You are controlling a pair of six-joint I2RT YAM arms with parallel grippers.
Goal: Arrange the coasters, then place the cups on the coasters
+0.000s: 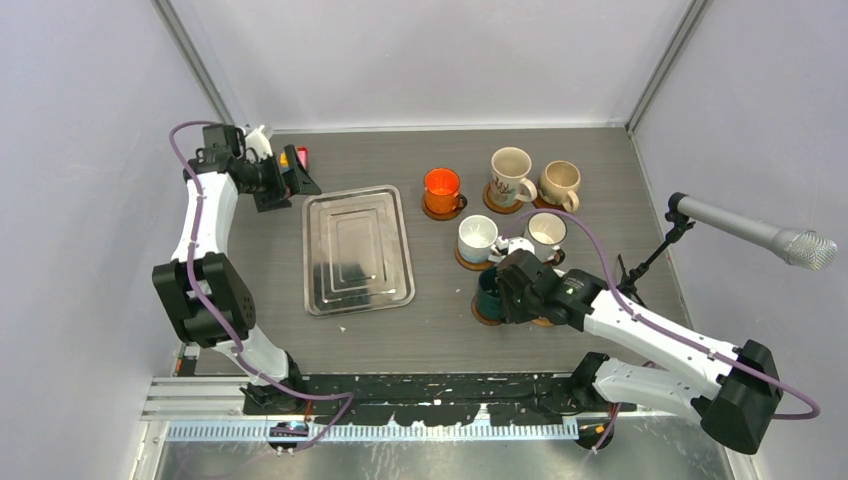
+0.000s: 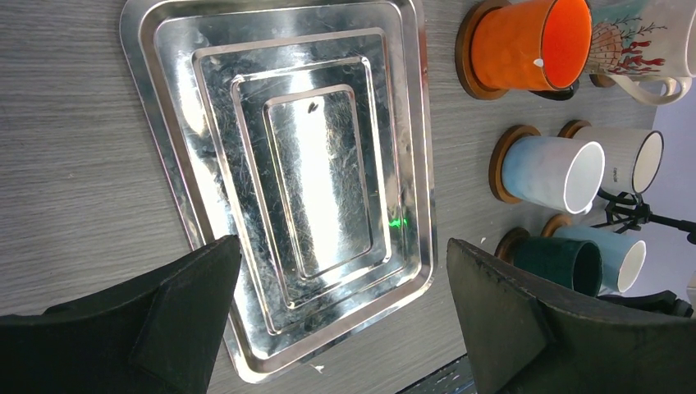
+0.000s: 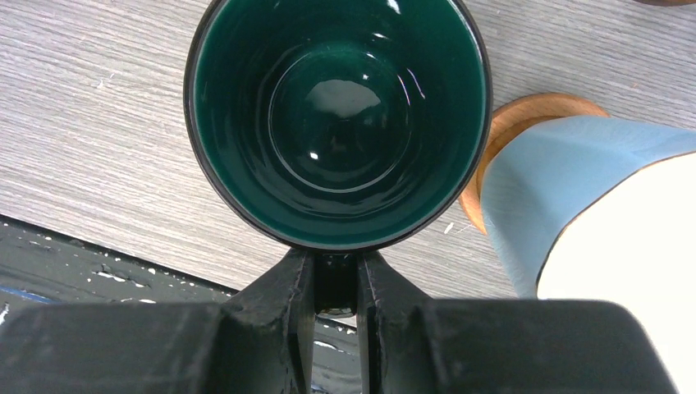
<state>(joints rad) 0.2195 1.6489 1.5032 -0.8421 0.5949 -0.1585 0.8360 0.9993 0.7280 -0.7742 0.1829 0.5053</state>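
The dark green cup stands upright, its base over the brown coaster [image 1: 486, 317]. It would rest there, so I should open my right gripper now.
My right gripper [image 3: 336, 287] is shut on the handle of the dark green cup [image 3: 336, 123], which stands upright over a brown coaster [image 1: 486, 317]. Whether it rests on the coaster or hangs just above it I cannot tell. Close to its right, a light blue cup [image 3: 591, 197] sits on another coaster [image 3: 496, 148]. Further back, each on a coaster, stand the orange cup [image 1: 441, 188], a white patterned cup [image 1: 510, 175], a beige cup [image 1: 560, 182], a white-and-blue cup [image 1: 477, 238] and a white cup [image 1: 546, 232]. My left gripper [image 1: 285, 182] hangs open at the back left, holding nothing.
A rectangular silver tray [image 1: 357, 250] lies left of the cups, below my left gripper [image 2: 342, 258] in the wrist view. A microphone on a stand [image 1: 750, 228] reaches in from the right. Walls close in the table on three sides.
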